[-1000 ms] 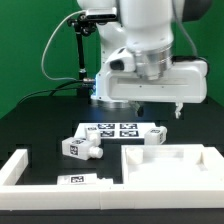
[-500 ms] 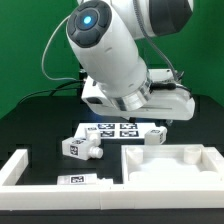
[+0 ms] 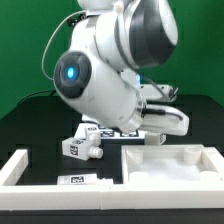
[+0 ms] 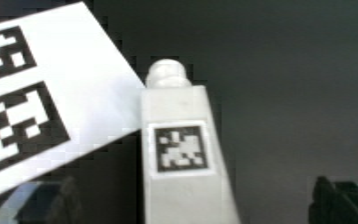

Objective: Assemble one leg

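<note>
The narrow peg of the white leg has to stay free to enter the panel, so the robot's gripper next needs to grab the leg by its thick body (image 4: 190, 200).
In the wrist view a short white leg (image 4: 179, 130) with a black-and-white tag on its side lies on the black table, its narrow peg end pointing away. My gripper (image 4: 197, 205) is open. Its dark fingers (image 4: 345, 200) stand one on each side of the leg with clear gaps, not touching it. In the exterior view the hand (image 3: 165, 120) is low over the table, just beyond the panel's far rim. The arm's body hides the fingertips and most of this leg there.
The marker board (image 4: 34, 90) lies right beside the leg and also shows in the exterior view (image 3: 122, 132). Two more tagged legs (image 3: 82, 147) lie at the exterior view's left. The large rimmed panel (image 3: 175, 172), a border bar (image 3: 18, 168) and another tagged part (image 3: 80, 180) lie in front.
The arm has swung down and turned, so its body now fills the exterior view. The hand has dropped from high above the table to just over the leg beside the marker board.
</note>
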`<state>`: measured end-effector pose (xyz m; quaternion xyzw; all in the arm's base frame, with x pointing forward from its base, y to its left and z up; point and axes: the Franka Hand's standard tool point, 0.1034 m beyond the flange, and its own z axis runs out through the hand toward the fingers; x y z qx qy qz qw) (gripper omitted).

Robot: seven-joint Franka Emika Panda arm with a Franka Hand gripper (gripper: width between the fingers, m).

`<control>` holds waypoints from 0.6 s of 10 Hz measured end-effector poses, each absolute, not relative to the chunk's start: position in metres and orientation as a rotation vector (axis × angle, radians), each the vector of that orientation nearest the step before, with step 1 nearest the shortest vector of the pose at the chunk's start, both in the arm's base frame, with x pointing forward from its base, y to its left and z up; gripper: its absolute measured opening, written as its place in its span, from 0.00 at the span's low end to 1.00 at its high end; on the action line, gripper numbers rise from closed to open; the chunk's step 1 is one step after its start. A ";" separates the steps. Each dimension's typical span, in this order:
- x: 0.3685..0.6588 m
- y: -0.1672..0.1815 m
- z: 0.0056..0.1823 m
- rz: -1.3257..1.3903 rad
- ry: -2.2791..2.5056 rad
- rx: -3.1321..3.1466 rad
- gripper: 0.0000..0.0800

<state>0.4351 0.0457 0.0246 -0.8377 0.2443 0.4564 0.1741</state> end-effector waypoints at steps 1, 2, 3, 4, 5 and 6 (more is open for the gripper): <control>0.439 0.046 0.026 1.278 0.691 -2.385 0.81; 0.440 0.046 0.027 1.274 0.690 -2.387 0.81; 0.439 0.046 0.026 1.278 0.690 -2.385 0.81; 0.438 0.046 0.025 1.280 0.691 -2.385 0.81; 0.433 0.047 0.019 1.278 0.697 -2.391 0.81; 0.427 0.050 0.015 1.287 0.698 -2.394 0.81</control>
